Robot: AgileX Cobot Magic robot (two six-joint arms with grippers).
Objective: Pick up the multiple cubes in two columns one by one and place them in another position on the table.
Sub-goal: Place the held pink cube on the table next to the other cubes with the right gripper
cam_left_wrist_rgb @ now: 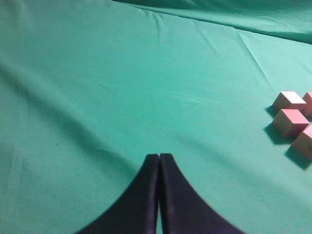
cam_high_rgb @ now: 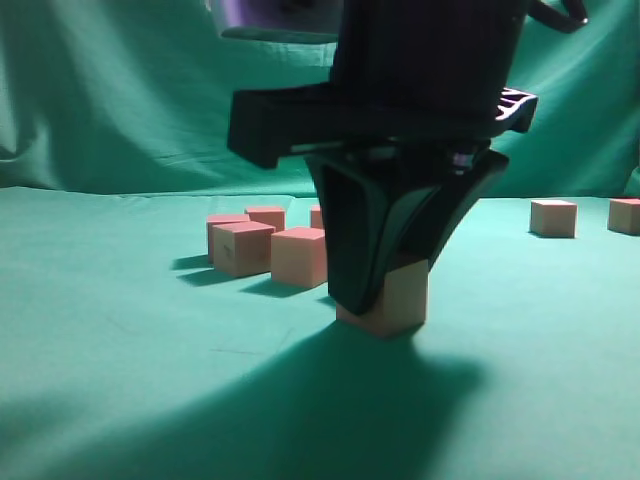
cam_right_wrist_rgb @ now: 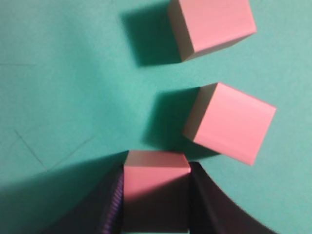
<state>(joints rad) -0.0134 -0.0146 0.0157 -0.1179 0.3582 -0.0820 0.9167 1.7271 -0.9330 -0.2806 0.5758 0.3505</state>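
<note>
The lower edge of the cube is touching the green cloth, so the cube would stand. My right gripper should open now.
My right gripper [cam_high_rgb: 385, 295] is down at the table [cam_high_rgb: 120, 360] with its black fingers against both sides of a pinkish cube [cam_high_rgb: 408, 300] that rests on the green cloth. The right wrist view shows this cube [cam_right_wrist_rgb: 156, 178] held between the jaws [cam_right_wrist_rgb: 157, 165], with two more cubes just ahead, one close [cam_right_wrist_rgb: 229, 122] and one farther [cam_right_wrist_rgb: 212, 27]. A cluster of cubes [cam_high_rgb: 299, 256] stands behind and to the left. My left gripper [cam_left_wrist_rgb: 159, 157] is shut and empty over bare cloth, with four cubes [cam_left_wrist_rgb: 290, 122] at its right.
Two separate cubes [cam_high_rgb: 553, 217] stand at the far right of the table, one at the frame edge [cam_high_rgb: 625, 215]. A draped green backdrop [cam_high_rgb: 120, 100] rises behind the table. The right arm's shadow falls on the near cloth [cam_high_rgb: 330, 420].
</note>
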